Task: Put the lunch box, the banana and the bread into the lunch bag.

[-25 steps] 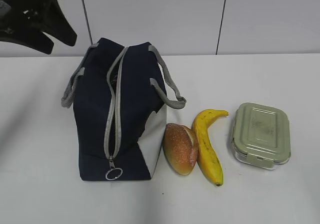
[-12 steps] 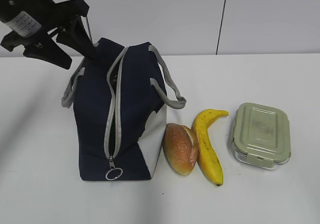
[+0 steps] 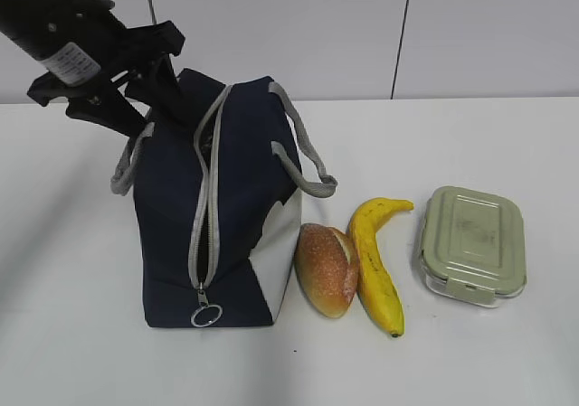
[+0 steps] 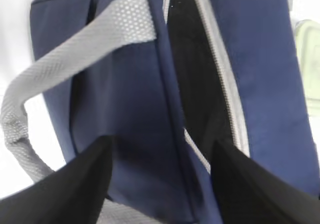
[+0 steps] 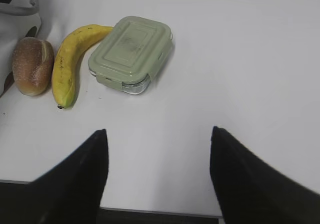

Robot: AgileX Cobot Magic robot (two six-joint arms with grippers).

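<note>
The lunch bag [image 3: 235,216] needs to be held open for packing, so my left gripper will next grab the fabric edge [image 3: 188,108] beside the bag's zipper.
The navy lunch bag [image 3: 235,216] lies left of centre, ring pull [image 3: 206,316] at its near end; the zipper gapes dark at the far end [image 4: 195,84]. The bread [image 3: 326,269], the banana [image 3: 375,261] and the green-lidded lunch box [image 3: 472,243] lie in a row to its right, and also show in the right wrist view: bread [image 5: 32,67], banana [image 5: 70,59], lunch box [image 5: 131,54]. My left gripper [image 3: 163,85] is open and empty, just above the bag's far end [image 4: 160,149]. My right gripper [image 5: 157,134] is open and empty over bare table, short of the lunch box.
Grey webbing handles [image 3: 303,166] flop on both sides of the bag; one [image 4: 75,59] lies left of the left fingers. The white table [image 3: 470,361] ends at a pale wall behind, and its near edge [image 5: 160,213] shows below the right gripper.
My left arm has come in from the upper left, down and rightward, to the far end of the bag. The objects have not moved.
</note>
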